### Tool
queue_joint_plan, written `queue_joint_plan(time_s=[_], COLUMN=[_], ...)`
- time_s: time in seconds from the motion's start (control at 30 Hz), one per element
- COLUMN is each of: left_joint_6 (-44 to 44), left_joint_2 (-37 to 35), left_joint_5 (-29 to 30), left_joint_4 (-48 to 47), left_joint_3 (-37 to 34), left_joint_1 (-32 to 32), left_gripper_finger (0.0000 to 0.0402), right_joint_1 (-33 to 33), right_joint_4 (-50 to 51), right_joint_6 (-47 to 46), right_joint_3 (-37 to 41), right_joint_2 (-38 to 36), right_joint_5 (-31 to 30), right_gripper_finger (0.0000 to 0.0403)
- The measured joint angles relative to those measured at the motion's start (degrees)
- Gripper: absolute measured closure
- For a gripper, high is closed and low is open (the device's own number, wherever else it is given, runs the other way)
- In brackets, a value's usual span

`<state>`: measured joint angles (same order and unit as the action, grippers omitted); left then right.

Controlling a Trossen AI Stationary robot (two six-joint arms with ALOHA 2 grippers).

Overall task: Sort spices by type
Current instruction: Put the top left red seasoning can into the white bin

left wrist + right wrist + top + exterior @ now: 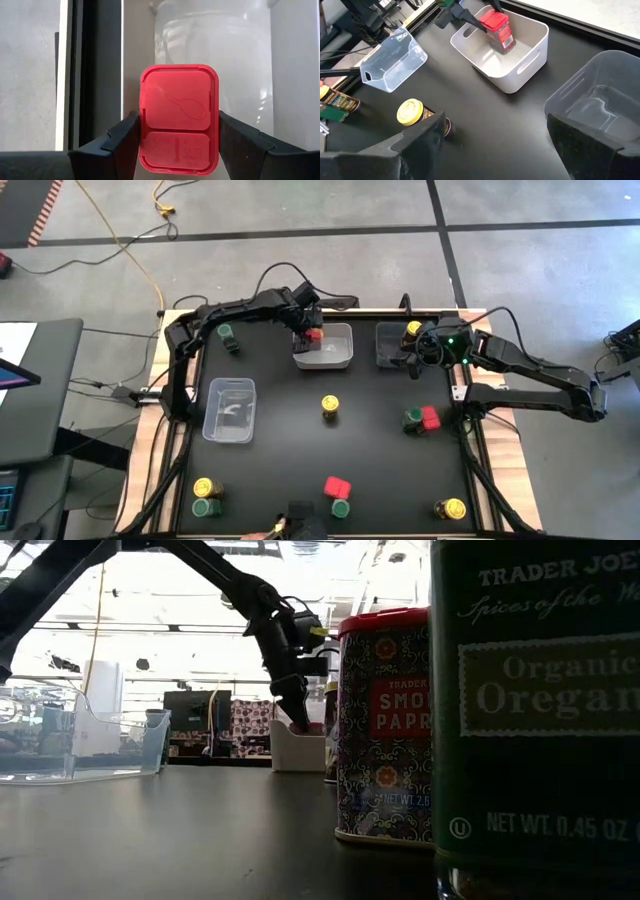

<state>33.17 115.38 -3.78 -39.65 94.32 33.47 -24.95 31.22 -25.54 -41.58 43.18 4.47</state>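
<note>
My left gripper is ready to release the box. The red box [179,117] reaches down inside the white tray's sides and would rest there.
My left gripper [313,336] [179,131] is over the white tray [335,358] at the table's far side, shut on a red square-topped box [179,117] [496,27]. My right gripper [415,352] [495,150] hovers wide open and holds nothing, by the clear tray [388,345] [600,107] at the far right. On the table stand a yellow-lidded jar [330,408] [410,112], a green-lidded jar [227,334], a green jar and red box [422,420], a yellow and green pair [205,496], a red box and green jar [339,496] [385,725] and another yellow-lidded jar. My left gripper pinches the red box by its lid end [150,125], one finger [122,140] on each of two opposite sides. The fingers come slanting down from the table's left. The box hangs tilted with its lower part inside the white tray [520,60]. Whether it touches the tray floor, I cannot tell.
A second clear tray [230,409] [392,62] lies on the table's left half. The middle of the black table [290,450] is bare between the jars. In the low view a red box and a green jar [540,720] stand close to the near edge.
</note>
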Motion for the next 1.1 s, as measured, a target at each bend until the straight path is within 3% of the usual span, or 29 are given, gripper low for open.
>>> queue_joint_plan(time_s=[0.43,1.1], left_joint_6=[4.09,1.1], left_joint_2=[0.12,0.14], left_joint_5=[0.6,0.58], left_joint_4=[0.65,0.44], left_joint_3=[0.0,0.0], left_joint_1=[-0.02,-0.02], left_gripper_finger=[0.0178,0.0165], right_joint_1=[-1.46,-1.46], right_joint_4=[0.04,0.04], right_joint_6=[0.01,0.0], right_joint_3=[0.0,0.0], right_joint_2=[0.0,0.0], right_joint_5=[-0.02,-0.02], right_gripper_finger=[0.0029,0.0029])
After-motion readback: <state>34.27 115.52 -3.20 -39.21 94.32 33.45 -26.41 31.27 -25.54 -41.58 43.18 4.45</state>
